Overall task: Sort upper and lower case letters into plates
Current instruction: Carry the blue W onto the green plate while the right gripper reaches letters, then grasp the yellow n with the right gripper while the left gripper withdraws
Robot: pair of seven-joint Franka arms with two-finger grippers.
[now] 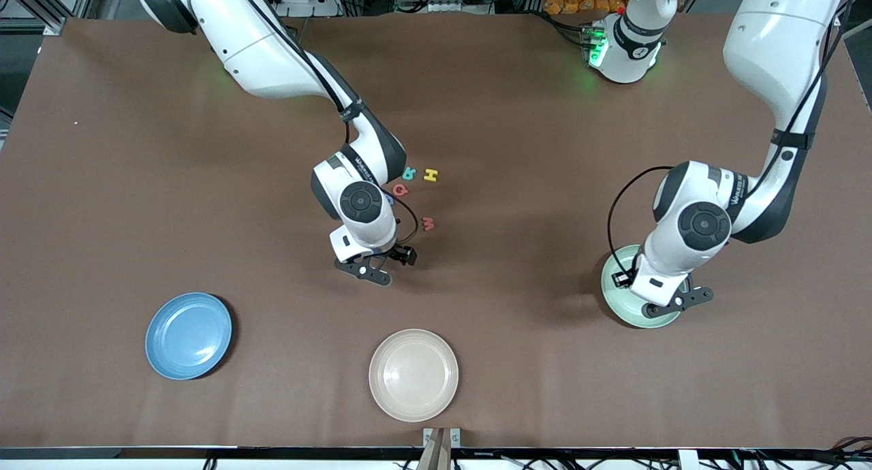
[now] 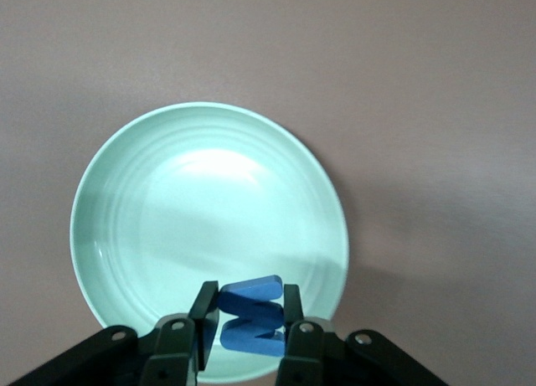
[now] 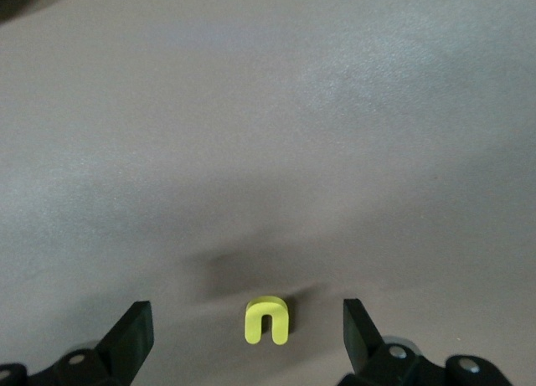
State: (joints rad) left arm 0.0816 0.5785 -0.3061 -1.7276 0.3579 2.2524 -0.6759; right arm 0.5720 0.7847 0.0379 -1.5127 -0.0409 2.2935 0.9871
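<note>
My right gripper picks up the yellow letter by the outer sides of its legs next. The letter then goes into the blue plate (image 1: 189,335).
My left gripper (image 2: 245,319) is shut on a blue letter (image 2: 251,315) and holds it over the pale mint green plate (image 2: 209,210). In the front view that gripper (image 1: 671,306) hangs over the mint plate (image 1: 613,289) at the left arm's end. My right gripper (image 3: 245,326) is open, low over the table, with a yellow letter (image 3: 268,321) lying flat between its fingers. In the front view the right gripper (image 1: 373,274) hides that letter. A teal letter (image 1: 409,174), a yellow H (image 1: 430,175), a red letter (image 1: 400,189) and a red m (image 1: 428,223) lie mid-table. The blue plate (image 1: 189,335) holds nothing.
A beige plate (image 1: 413,374) sits near the table's front edge, between the blue and mint plates and nearer to the front camera. A small blue bit (image 1: 390,199) shows beside the right arm's wrist, mostly hidden. The brown tabletop spreads wide around the plates.
</note>
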